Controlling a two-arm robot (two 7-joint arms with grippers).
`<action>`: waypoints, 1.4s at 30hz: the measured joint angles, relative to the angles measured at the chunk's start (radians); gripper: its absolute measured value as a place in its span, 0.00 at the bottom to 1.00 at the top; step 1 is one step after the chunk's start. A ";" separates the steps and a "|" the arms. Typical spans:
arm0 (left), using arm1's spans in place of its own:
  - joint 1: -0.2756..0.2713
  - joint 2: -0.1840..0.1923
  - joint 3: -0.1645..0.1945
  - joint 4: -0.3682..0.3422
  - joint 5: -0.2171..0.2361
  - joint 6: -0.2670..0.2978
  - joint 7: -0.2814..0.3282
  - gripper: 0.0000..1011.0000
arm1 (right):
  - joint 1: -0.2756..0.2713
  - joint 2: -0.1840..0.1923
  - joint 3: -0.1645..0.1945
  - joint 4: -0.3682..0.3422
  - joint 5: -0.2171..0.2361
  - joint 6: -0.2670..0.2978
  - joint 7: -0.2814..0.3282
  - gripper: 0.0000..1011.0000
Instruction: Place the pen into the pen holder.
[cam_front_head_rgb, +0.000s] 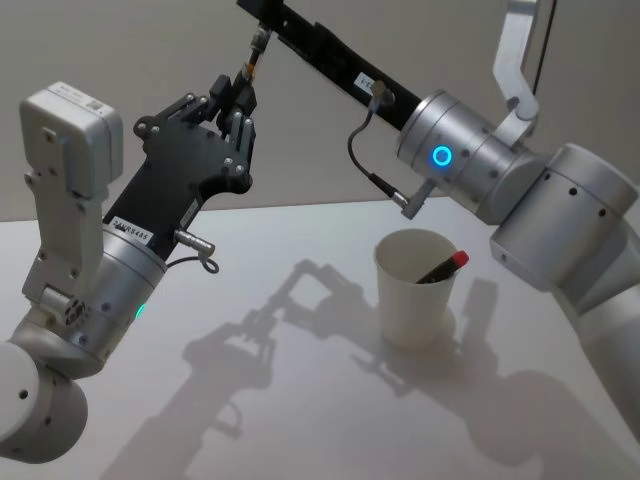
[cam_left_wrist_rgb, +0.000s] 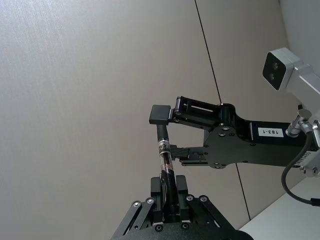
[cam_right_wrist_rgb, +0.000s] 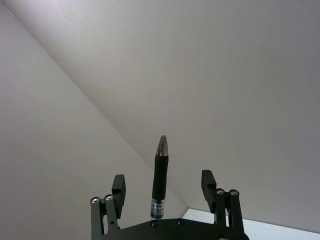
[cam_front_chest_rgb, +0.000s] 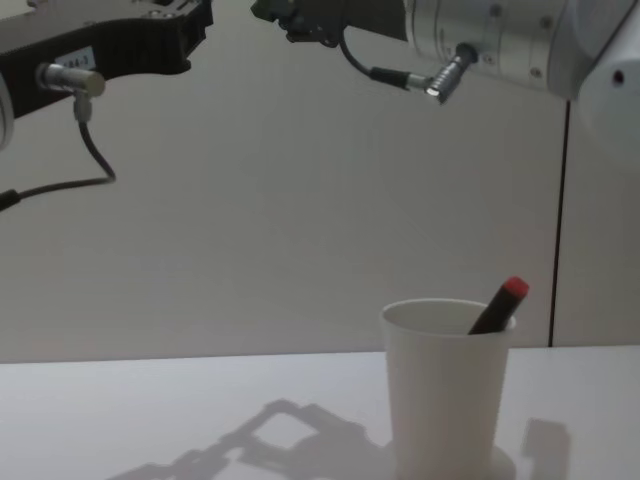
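Note:
The right gripper grabs the pen by its bare upper part (cam_front_head_rgb: 263, 30) next, since my left gripper's shut fingers cover the pen's lower part.
My left gripper (cam_front_head_rgb: 238, 100) is raised high above the table, shut on the lower part of a dark pen (cam_front_head_rgb: 255, 48) that stands nearly upright. In the left wrist view the pen (cam_left_wrist_rgb: 165, 165) rises from my left gripper (cam_left_wrist_rgb: 169, 189) to my right gripper (cam_left_wrist_rgb: 165, 131). My right gripper (cam_right_wrist_rgb: 162, 181) is open, with the pen's (cam_right_wrist_rgb: 160, 175) upper end between its fingers, touching neither. The pen holder (cam_front_head_rgb: 410, 300), a white paper cup, stands on the table (cam_front_head_rgb: 250, 400) below to the right. A black pen with a red cap (cam_front_head_rgb: 443, 267) leans inside it.
The white table spreads wide around the cup, marked by the arms' shadows. A plain grey wall stands behind. In the chest view the cup (cam_front_chest_rgb: 445, 400) sits right of centre, with both arms high above it.

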 joint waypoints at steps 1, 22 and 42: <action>0.000 0.000 0.000 0.000 0.000 0.000 0.000 0.18 | 0.000 0.000 0.000 0.001 0.000 0.000 0.000 0.95; 0.004 -0.002 -0.002 -0.002 0.002 -0.003 0.000 0.18 | 0.002 -0.001 -0.003 0.006 -0.003 -0.004 -0.003 0.32; 0.005 -0.002 -0.002 -0.002 0.002 -0.003 0.000 0.18 | 0.003 -0.001 -0.004 0.007 -0.004 -0.004 -0.002 0.14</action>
